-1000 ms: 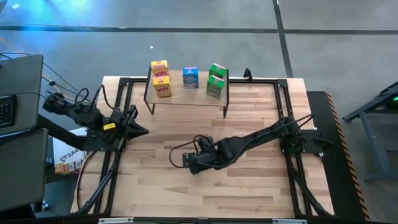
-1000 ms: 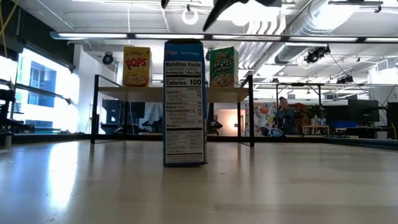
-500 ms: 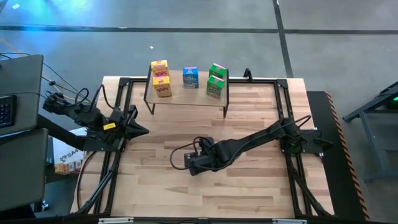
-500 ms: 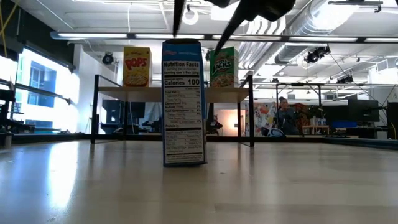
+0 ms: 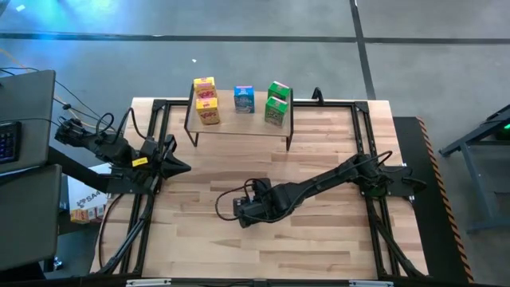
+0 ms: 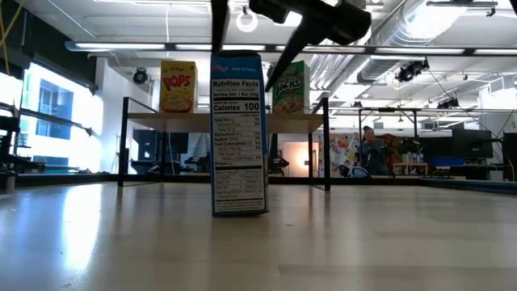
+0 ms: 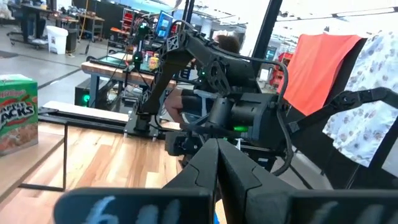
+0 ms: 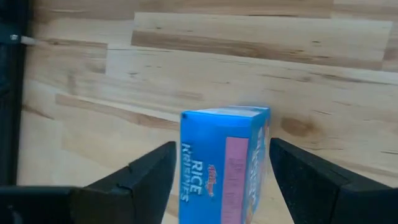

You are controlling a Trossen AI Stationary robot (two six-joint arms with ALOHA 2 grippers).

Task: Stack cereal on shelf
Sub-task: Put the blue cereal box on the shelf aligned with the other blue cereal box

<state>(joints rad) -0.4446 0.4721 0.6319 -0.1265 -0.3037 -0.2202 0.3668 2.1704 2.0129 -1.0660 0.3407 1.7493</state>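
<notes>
My right gripper should next grab the blue Rice Krispies box around its middle to stack it on the shelf.
A blue cereal box stands upright on its bottom end in the middle of the table, and it also shows in the right wrist view. My right gripper is open just above it, with one finger on each side of the box's top; I cannot tell whether they touch it. The gripper hides the box in the high view. The shelf stands at the far edge and carries two yellow boxes, one blue box and two green boxes. My left gripper is shut and waits at the table's left edge.
The black frame rails run along the table's left, right and far edges. Bare wood lies between the standing box and the near edge. A green box on the shelf shows in the left wrist view.
My right gripper has come down over the standing blue box, with a small shift toward the table's near edge. Its open fingers now stand on either side of the box's top. The box has kept its place.
</notes>
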